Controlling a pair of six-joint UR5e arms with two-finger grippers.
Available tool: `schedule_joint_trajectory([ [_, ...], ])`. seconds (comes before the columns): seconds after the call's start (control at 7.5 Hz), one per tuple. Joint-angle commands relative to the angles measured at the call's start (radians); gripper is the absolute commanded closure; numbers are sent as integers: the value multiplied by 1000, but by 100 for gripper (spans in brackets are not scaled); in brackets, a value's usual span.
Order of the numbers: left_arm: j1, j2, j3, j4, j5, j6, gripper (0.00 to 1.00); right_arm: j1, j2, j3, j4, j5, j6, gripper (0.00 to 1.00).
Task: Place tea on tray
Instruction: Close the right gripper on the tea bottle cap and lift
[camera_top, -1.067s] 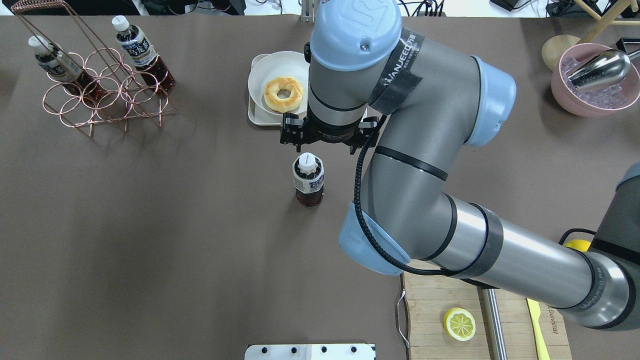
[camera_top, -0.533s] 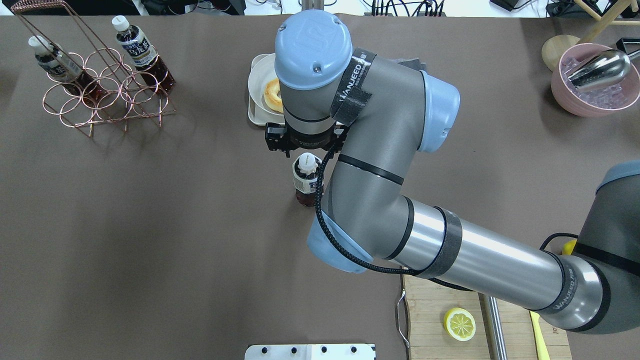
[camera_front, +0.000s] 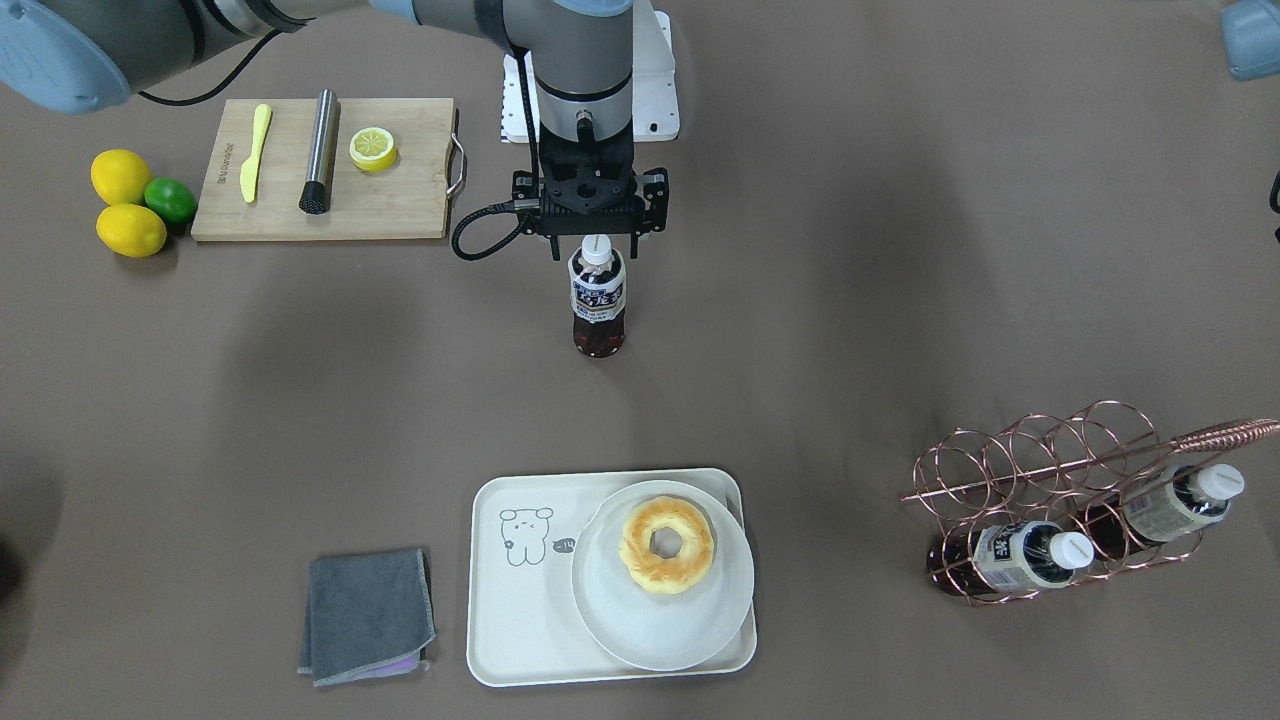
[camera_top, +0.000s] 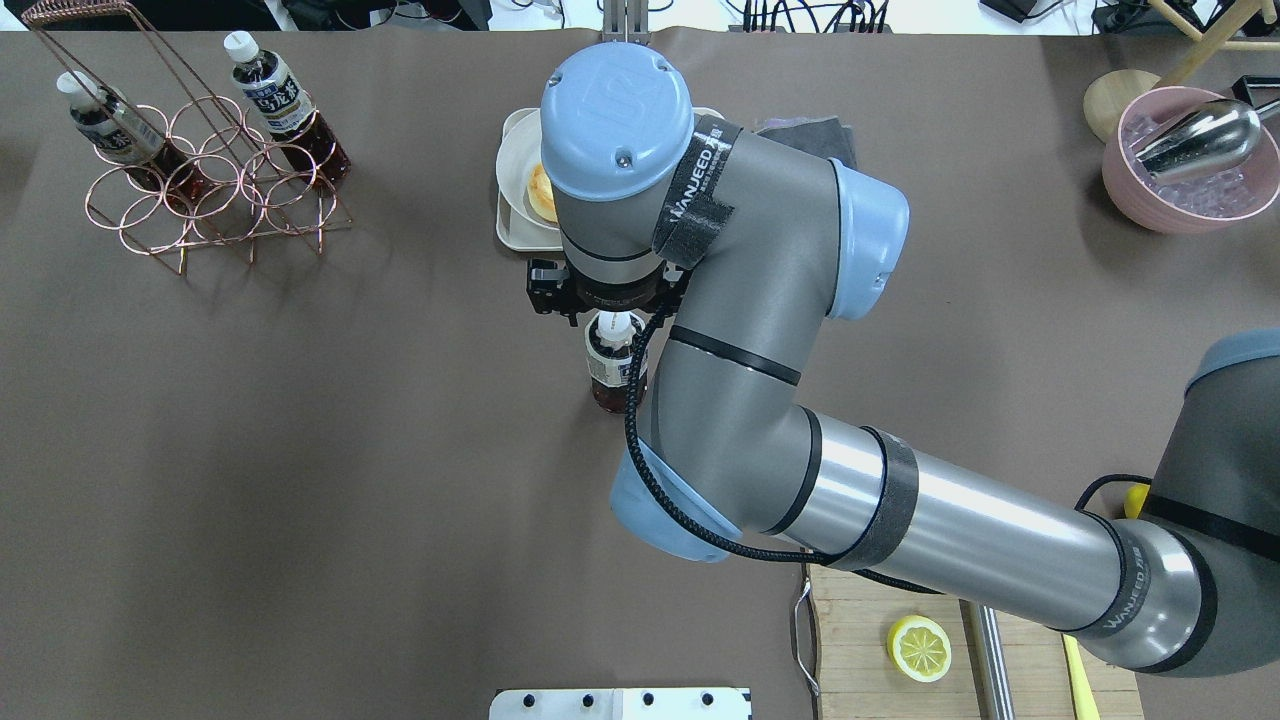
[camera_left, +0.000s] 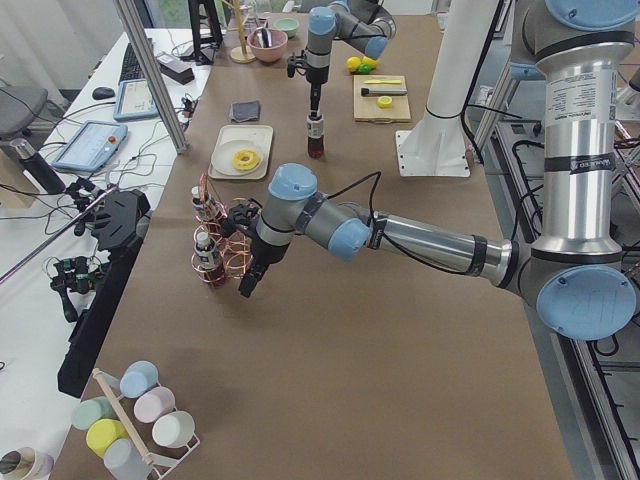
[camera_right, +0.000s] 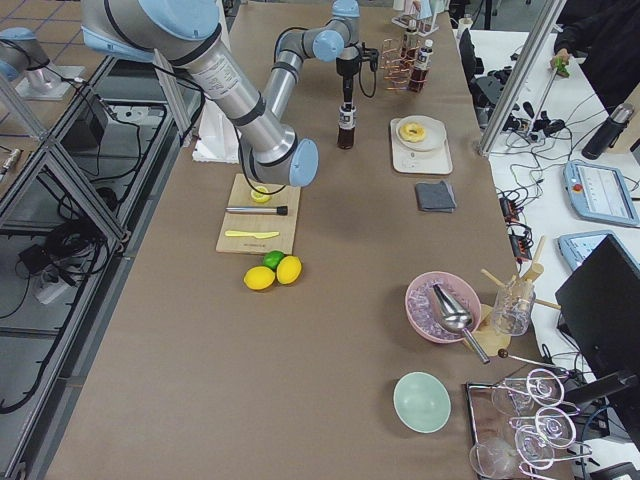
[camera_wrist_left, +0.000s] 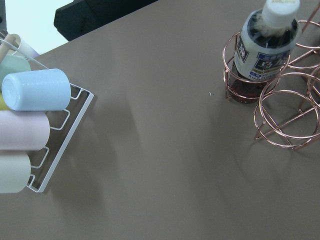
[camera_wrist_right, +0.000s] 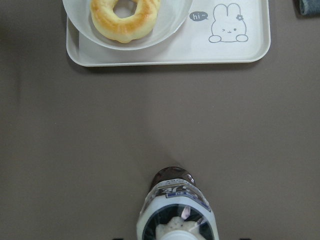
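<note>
My right gripper will next hold the bottle by its white cap to put the tea on the tray.
The tea stands upright in the middle of the brown table, apart from the tray; it also shows in the overhead view and right wrist view. My right gripper is open and points straight down, with one finger on each side of the white cap. The cream tray lies further from the robot, with a round plate and a donut on one half; it also shows in the right wrist view. My left gripper is by the copper rack; I cannot tell if it is open or shut.
A copper wire rack holds two more tea bottles. A grey cloth lies beside the tray. A wooden cutting board with a lemon half, lemons and a lime, and a pink ice bowl lie on the robot's right.
My right arm has swung left in the overhead view, bringing the gripper from beside the tea to over its cap. The tea has not moved.
</note>
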Motion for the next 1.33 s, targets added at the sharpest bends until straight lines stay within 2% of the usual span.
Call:
schedule_joint_trajectory([
  [0.0, 0, 0, 1, 0, 0, 0, 2, 2, 0, 5, -2, -9, -1, 74],
  [0.13, 0, 0, 1, 0, 0, 0, 2, 2, -2, 7, -2, -13, 0, 100],
  [0.53, 0, 0, 1, 0, 0, 0, 2, 22, 6, 21, -4, -14, -1, 100],
  [0.93, 0, -2, -1, -2, -2, -3, 2, 146, 18, 32, -29, 79, -38, 100],
  [1.2, 0, -9, -2, -2, -2, -5, 2, 253, 33, -48, -22, 154, -129, 100],
])
